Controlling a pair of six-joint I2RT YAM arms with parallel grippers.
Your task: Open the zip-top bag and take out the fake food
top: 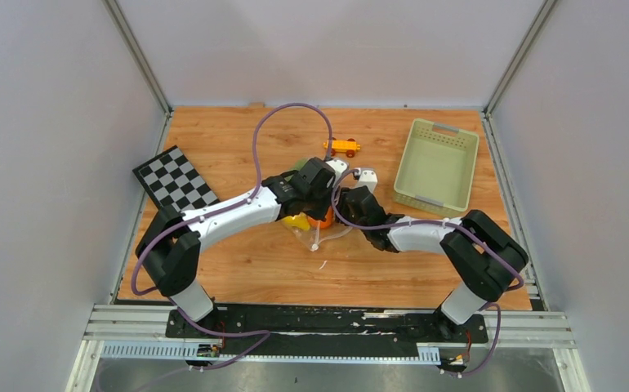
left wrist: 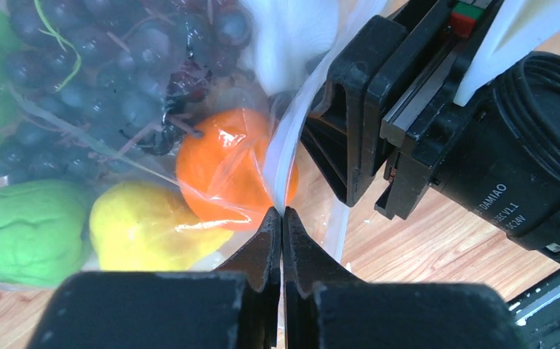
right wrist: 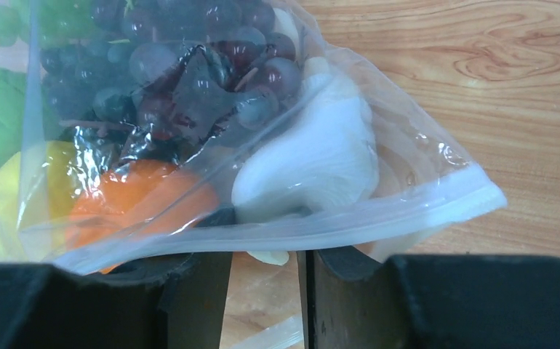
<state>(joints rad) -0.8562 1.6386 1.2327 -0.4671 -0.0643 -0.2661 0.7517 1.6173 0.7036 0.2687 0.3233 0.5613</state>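
My right gripper picks up the white mushroom [left wrist: 292, 29] next by the stem end poking past the bag's zip, to remove it through the bag's opening.
The zip-top bag [top: 318, 233] lies mid-table under both wrists. Through its clear plastic the left wrist view shows the fake food: an orange ball [left wrist: 222, 171], a yellow lemon [left wrist: 146, 225], a green piece [left wrist: 30, 233], dark grapes [left wrist: 95, 80] and a white mushroom [left wrist: 292, 29]. My left gripper [left wrist: 282, 214] is shut on a fold of the bag's edge beside the orange ball. My right gripper [right wrist: 264, 254] is open, its fingers a small gap apart. The bag's white zip strip [right wrist: 277, 233] lies across its fingertips. The mushroom [right wrist: 313, 160] sits just behind the strip.
An orange-yellow toy car [top: 342, 147] sits behind the arms. A pale green basket [top: 436, 166] stands at the back right. A checkerboard [top: 175, 178] lies at the left. The right gripper's black body [left wrist: 422, 123] is close to my left fingers.
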